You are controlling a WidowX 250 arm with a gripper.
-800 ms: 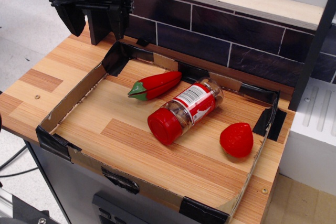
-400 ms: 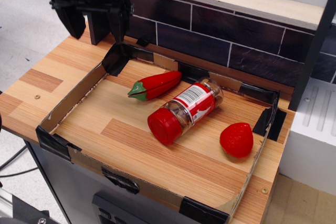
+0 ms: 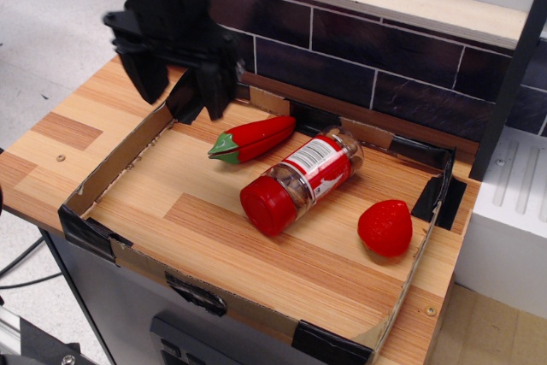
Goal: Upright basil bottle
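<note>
I will stand the basil bottle [image 3: 301, 180] upright next, so my gripper will grab it by its red cap [image 3: 267, 204].
The basil bottle [image 3: 301, 180] lies on its side in the middle of the cardboard tray [image 3: 111, 175]. Its red cap points toward the front left, and its red-and-white label faces up. My black gripper [image 3: 179, 96] hangs open over the tray's back left corner, left of and behind the bottle, with nothing between its fingers. It is well apart from the bottle.
A red toy chili pepper [image 3: 253, 139] with a green stem lies just behind the bottle. A red toy strawberry [image 3: 385, 227] sits to the bottle's right. A dark tiled wall [image 3: 359, 57] with a wooden ledge runs behind the tray. The tray's rim is low cardboard with black tape.
My gripper has moved forward, right and down from the back left toward the tray's back left corner. The bottle, pepper and strawberry have not moved.
</note>
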